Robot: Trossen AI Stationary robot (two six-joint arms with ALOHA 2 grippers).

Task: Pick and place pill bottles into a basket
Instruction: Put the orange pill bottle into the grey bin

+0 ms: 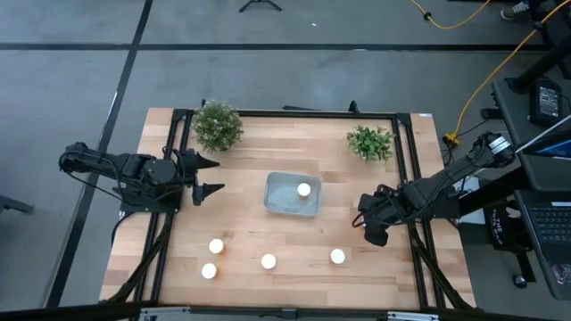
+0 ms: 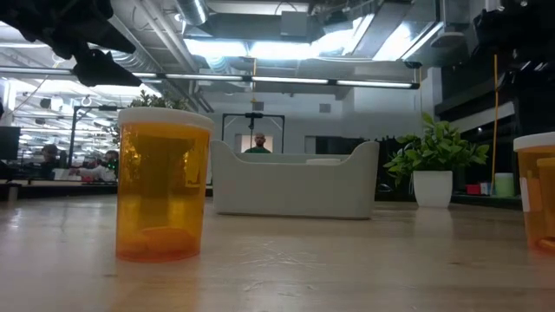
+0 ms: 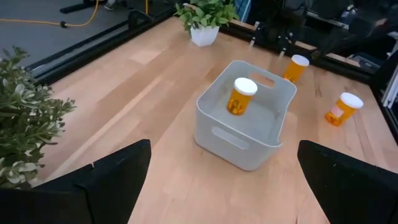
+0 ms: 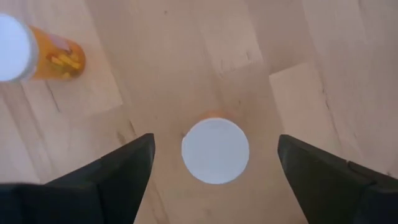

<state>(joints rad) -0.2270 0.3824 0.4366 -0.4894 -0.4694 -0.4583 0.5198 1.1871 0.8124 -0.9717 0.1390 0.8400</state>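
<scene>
My right gripper's fingers are still above the pill bottle's white cap [image 4: 215, 150] and closing now would miss, so it is too early to close and lowering comes next.
The pale grey basket [image 1: 293, 196] sits mid-table with one orange, white-capped pill bottle [image 1: 304, 189] upright inside it [image 3: 240, 96]. Several more pill bottles stand upright on the wood near the front edge [image 1: 216, 245] [image 1: 209, 270] [image 1: 268, 261] [image 1: 337, 256]. My right gripper [image 1: 375, 234] points down, open. In the right wrist view its fingers [image 4: 215, 142] stand on either side of one bottle's white cap [image 4: 215, 150], above it and apart from it. My left gripper [image 1: 219, 176] hovers open left of the basket, facing it [image 3: 224, 149].
Two potted plants stand at the far edge, one at the left [image 1: 217, 126] and one at the right [image 1: 370, 143]. A black frame [image 1: 406, 160] borders the table. In the low view one bottle [image 2: 163, 186] stands close to the camera, in front of the basket [image 2: 295, 182].
</scene>
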